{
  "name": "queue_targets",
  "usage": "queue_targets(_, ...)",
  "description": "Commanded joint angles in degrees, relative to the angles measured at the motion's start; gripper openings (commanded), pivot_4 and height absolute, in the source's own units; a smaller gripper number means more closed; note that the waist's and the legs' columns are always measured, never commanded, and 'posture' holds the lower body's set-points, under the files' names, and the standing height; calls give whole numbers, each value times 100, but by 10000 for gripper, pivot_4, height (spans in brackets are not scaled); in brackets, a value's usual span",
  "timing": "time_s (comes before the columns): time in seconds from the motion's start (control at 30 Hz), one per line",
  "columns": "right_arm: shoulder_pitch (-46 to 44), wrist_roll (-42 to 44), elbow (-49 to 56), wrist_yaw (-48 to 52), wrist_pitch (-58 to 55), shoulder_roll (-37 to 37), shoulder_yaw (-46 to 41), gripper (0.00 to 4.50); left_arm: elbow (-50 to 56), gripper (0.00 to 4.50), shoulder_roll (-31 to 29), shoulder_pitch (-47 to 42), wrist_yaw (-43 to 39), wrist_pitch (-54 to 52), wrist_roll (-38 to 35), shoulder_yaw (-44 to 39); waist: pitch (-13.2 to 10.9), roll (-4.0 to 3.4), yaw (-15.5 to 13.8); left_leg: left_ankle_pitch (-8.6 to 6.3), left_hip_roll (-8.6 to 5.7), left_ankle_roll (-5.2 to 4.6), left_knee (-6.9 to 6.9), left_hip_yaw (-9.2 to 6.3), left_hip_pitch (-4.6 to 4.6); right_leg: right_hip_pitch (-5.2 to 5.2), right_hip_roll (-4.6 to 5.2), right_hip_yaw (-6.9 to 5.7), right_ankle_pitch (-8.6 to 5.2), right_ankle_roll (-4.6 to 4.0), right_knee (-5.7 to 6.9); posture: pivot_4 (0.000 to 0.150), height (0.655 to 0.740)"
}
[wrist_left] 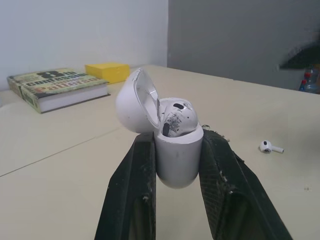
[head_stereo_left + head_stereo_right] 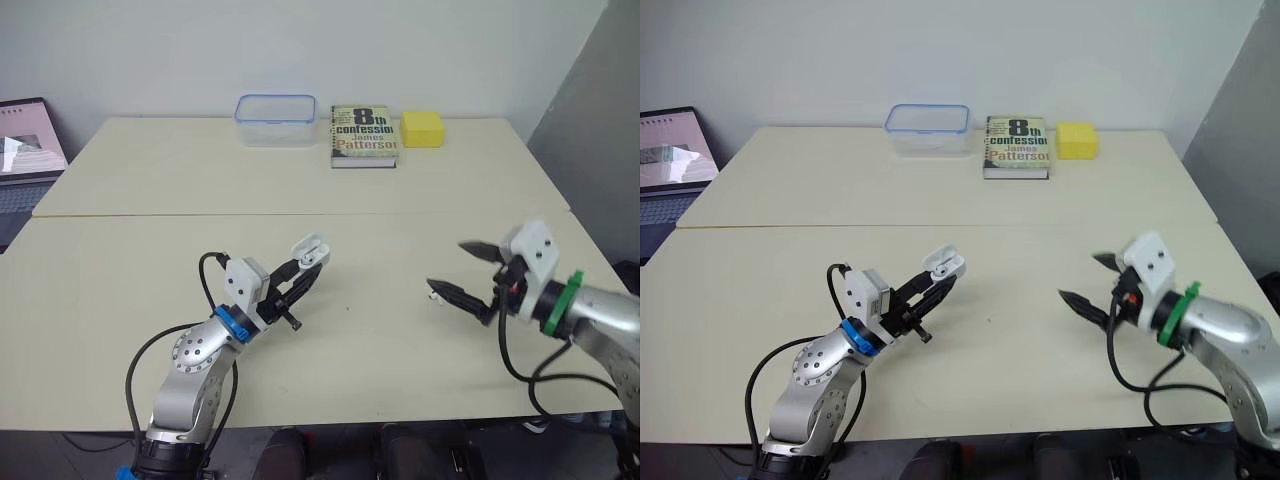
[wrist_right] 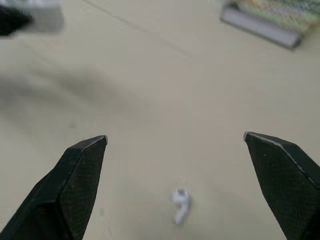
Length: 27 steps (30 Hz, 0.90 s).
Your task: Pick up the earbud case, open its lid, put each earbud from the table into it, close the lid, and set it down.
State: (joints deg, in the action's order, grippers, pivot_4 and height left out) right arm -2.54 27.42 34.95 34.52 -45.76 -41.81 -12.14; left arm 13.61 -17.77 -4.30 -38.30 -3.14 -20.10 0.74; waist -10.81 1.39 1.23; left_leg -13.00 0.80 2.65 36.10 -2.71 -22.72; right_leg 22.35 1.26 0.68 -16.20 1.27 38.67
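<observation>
I should grab the white earbud by its rounded head (image 3: 179, 195) with my right gripper next. Then the white earbud's stem (image 3: 180, 216) is free to slide into the open case.
My left gripper (image 2: 303, 268) is shut on the white earbud case (image 2: 311, 248) and holds it just above the table, left of centre. The case (image 1: 175, 145) sits upright between the two fingers with its lid hinged open. What looks like one earbud rests inside it. A loose white earbud (image 2: 435, 296) lies on the table to the right, and the left wrist view also catches this earbud (image 1: 270, 147). My right gripper (image 2: 447, 266) hovers over it, open wide. In the right wrist view the earbud (image 3: 180, 204) lies between and below the spread fingertips (image 3: 85, 150).
At the far side of the table stand a clear plastic container (image 2: 276, 119), a paperback book (image 2: 364, 136) and a yellow block (image 2: 423, 128). A laptop (image 2: 25, 150) sits at the far left. A seam (image 2: 300, 213) runs across the table between the two halves.
</observation>
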Motion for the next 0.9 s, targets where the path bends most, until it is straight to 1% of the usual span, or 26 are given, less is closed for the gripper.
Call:
queue_targets(0.03, 106, -663, -165, -752, 399, 393, 257, 45000, 183, 8119, 26, -33, -19, 136, -53, 15, 0, 0, 29, 0, 0, 0, 0, 2, 2, 0, 0, 2, 0, 0, 2, 1500, 7400)
queue_targets(0.1, 82, -872, -356, -971, 526, 657, 469, 45000, 178, 8119, 34, -41, -22, 135, -50, 32, 0, 0, 44, 0, 2, 0, 2, 4, 10, -3, -2, 6, 1, 2, 7, 1500, 7400)
queue_targets(0.2, -132, -1294, -1033, -1255, 974, 1139, 911, 45000, 163, 8119, 42, -47, -37, 138, -44, 62, 0, 0, 47, 0, 1, 0, 1, 5, 14, -4, -3, 8, 1, 2, 10, 1500, 7400)
queue_targets(0.33, -354, -1526, -1499, -1303, 1239, 1428, 1188, 45000, 146, 8119, 25, -47, -51, 141, -48, 79, 0, 0, 40, 0, -1, 0, 0, 8, 5, -1, -2, 10, 1, 2, 1, 1500, 7400)
queue_targets(0.5, -363, -1602, -1936, -1267, 1312, 1563, 1187, 45000, 144, 8119, 0, -18, -56, 149, -43, 77, 0, 0, 33, 0, -1, 0, 0, 4, 1, -1, -1, 7, 1, 2, -5, 1500, 7400)
queue_targets(0.67, -142, -1487, -1704, -1111, 1165, 1482, 1158, 45000, 167, 8119, -18, 38, -45, 153, -40, 57, 0, 0, 32, 0, -1, 0, 0, 2, 5, -3, -1, 6, 1, 2, 0, 1500, 7400)
queue_targets(0.77, -98, -1488, -1629, -1080, 1086, 1461, 1201, 39467, 154, 8119, -18, 60, -47, 168, -29, 65, 0, 0, 31, 0, 0, 0, 0, 1, 5, -3, -1, 6, 1, 2, 0, 1500, 7400)
queue_targets(0.9, -228, -1514, -1625, -1105, 995, 1533, 1243, 25295, 119, 8119, -6, 40, -50, 182, -17, 81, 0, 0, 32, 0, -1, 0, 1, 2, 6, -3, -1, 6, 1, 2, 2, 1500, 7400)
